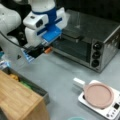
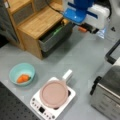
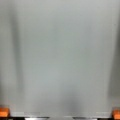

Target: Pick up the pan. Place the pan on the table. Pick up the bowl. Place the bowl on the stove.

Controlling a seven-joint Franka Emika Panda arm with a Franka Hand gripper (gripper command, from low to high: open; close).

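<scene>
The pan's body is wide and round, so my gripper will grab the pan by its narrow white handle next.
The dusty-pink pan lies flat on the white stove in both front views, its white handle sticking out over the grey table. The light-teal bowl with an orange piece of food stands on the table to the left of the stove; a sliver of the bowl shows at a front view's bottom edge. My gripper hangs open high above bare table, far from pan and bowl, with nothing between its orange fingertips.
A large silver toaster oven with black knobs stands beside the stove. A light wooden block with a grey open drawer holding green and yellow items sits under the arm.
</scene>
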